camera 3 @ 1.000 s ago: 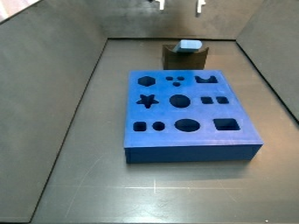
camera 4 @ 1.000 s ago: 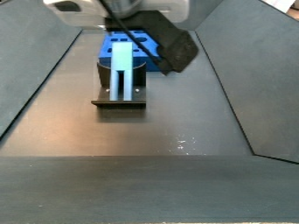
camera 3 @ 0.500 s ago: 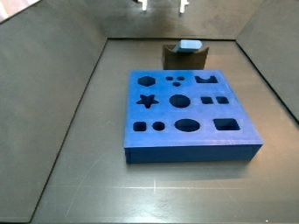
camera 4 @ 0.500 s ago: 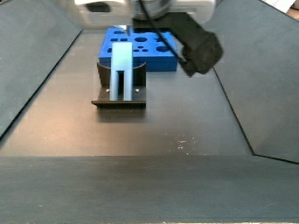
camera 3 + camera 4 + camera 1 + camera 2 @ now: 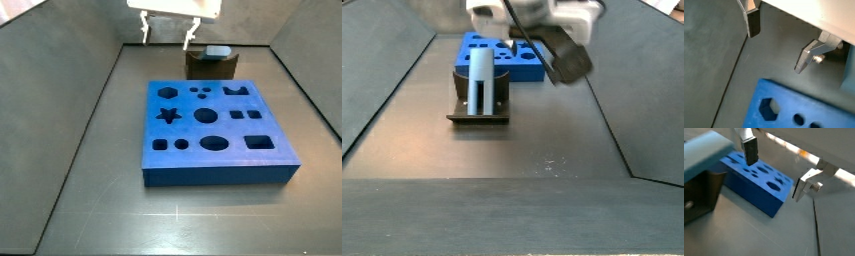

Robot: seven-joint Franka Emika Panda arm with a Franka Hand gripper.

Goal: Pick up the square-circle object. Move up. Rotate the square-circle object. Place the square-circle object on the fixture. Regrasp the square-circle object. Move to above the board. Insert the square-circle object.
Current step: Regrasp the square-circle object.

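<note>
The dark fixture (image 5: 210, 67) hugs the peg's lower part, so my gripper takes hold of the peg by its end standing out on top (image 5: 218, 51) next.
The square-circle object (image 5: 481, 78), a pale blue-grey peg, rests in the notch of the dark fixture (image 5: 478, 112). In a side view its end (image 5: 214, 50) shows on top of the fixture (image 5: 210, 67). It also fills a corner of a wrist view (image 5: 704, 155). The blue board (image 5: 214, 135) with its cut-out holes lies in front of the fixture and shows in both wrist views (image 5: 784, 107) (image 5: 754, 178). My gripper (image 5: 167, 43) hangs open and empty above the floor, beside the fixture and apart from the peg. Nothing is between its fingers (image 5: 753, 22).
Grey sloped walls (image 5: 54, 90) enclose the dark floor on all sides. A dark part of my arm (image 5: 563, 55) hangs blurred above the board's far end. The fixture's base plate (image 5: 477, 121) lies flat on the floor.
My gripper has come down into a side view and shifted sideways, away from above the fixture. The peg, the fixture and the board have not moved.
</note>
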